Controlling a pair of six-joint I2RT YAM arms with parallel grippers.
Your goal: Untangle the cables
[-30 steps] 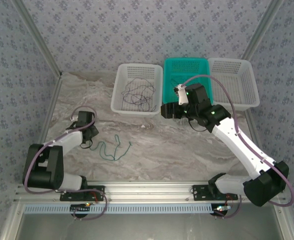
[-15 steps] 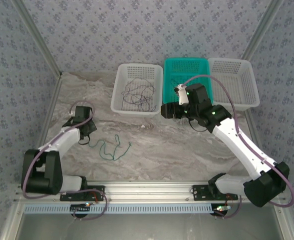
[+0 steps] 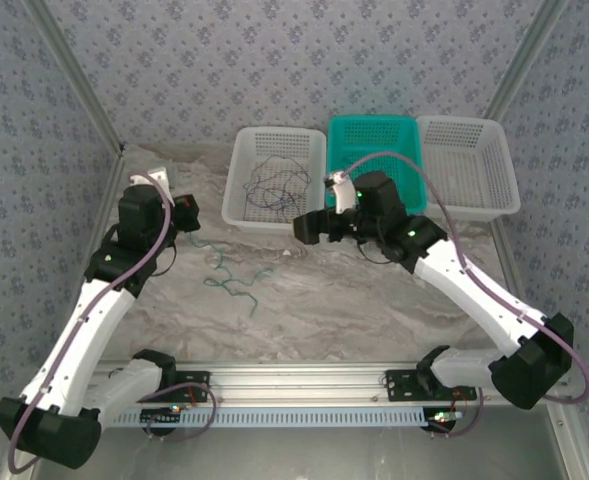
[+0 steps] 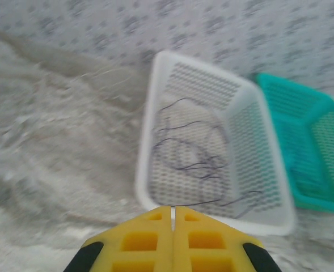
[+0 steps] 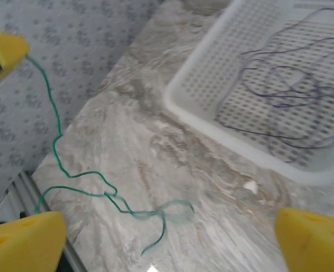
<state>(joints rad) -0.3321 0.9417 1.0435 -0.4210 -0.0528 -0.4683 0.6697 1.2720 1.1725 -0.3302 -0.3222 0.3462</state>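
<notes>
I should next grab the green cable by its loose loops with my right gripper, away from where my left gripper holds it. Then I can untangle it between both.
A teal-green cable (image 3: 236,283) trails from my left gripper (image 3: 188,211) down onto the marble table; in the right wrist view this green cable (image 5: 55,137) runs from a yellow fingertip at the top left to loose loops on the table. My left gripper (image 4: 172,211) is shut, raised above the table left of the white basket (image 3: 236,190). A tangle of dark thin cables (image 3: 277,186) lies in that basket (image 4: 144,148). My right gripper (image 3: 308,228) stands open at the basket's front right corner, nothing between its fingers (image 5: 25,241).
A teal basket (image 3: 411,140) and a second white basket (image 3: 502,165) stand in a row to the right of the first, along the back. Patterned walls close the left, back and right sides. A metal rail runs along the near edge.
My left arm has risen and swung toward the back with the green cable, dragging it right and farther back. My right gripper has moved left and opened wider.
</notes>
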